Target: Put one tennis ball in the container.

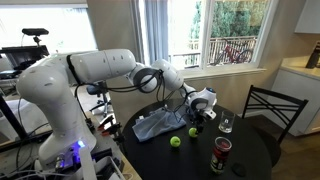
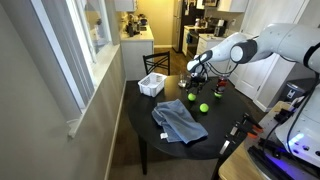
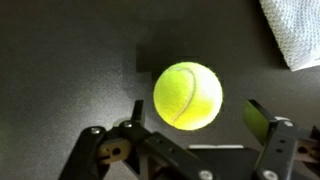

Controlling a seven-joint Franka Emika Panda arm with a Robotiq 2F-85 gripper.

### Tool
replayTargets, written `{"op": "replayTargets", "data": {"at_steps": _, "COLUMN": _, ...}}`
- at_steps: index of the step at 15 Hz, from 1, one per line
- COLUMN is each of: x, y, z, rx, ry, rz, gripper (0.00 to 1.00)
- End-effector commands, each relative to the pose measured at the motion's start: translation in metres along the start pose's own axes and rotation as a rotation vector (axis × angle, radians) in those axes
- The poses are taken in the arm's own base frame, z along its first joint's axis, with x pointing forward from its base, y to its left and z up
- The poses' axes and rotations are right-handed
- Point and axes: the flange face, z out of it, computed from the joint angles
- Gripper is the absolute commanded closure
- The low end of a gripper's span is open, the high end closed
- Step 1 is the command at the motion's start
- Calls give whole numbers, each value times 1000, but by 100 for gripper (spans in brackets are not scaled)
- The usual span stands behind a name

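Note:
My gripper moves to the ball's middle, before it closes on the ball. The ball lies between my open fingers with its middle ahead, so it is too early to close.
Two yellow-green tennis balls lie on the round black table. One tennis ball is right under my gripper. The other tennis ball lies a little apart from it. In the wrist view the near ball sits just ahead of and between the two fingers of my gripper. The fingers are spread wide and do not touch it. The gripper is open and empty. A white basket-like container stands at the table's edge towards the window.
A crumpled blue-grey cloth lies beside the balls. A drinking glass and a dark red can stand on the table. A black chair stands behind it.

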Motion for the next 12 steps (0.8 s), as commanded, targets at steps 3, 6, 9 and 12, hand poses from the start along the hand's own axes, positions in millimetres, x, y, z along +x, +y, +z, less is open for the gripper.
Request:
{"op": "replayTargets", "data": {"at_steps": 3, "x": -9, "y": 9, "z": 24, "rx": 5, "ry": 12, "rz": 13, "gripper": 25}}
{"op": "replayTargets", "data": {"at_steps": 6, "x": -11, "y": 18, "z": 32, "rx": -12, "ry": 11, "rz": 20, "gripper": 40}}
{"op": "replayTargets", "data": {"at_steps": 9, "x": -8, "y": 20, "z": 28, "rx": -11, "ry": 10, "rz": 20, "gripper": 57}}
{"op": "replayTargets", "data": {"at_steps": 12, "x": -4, "y": 16, "z": 20, "rx": -10, "ry": 13, "rz": 6, "gripper": 59}}
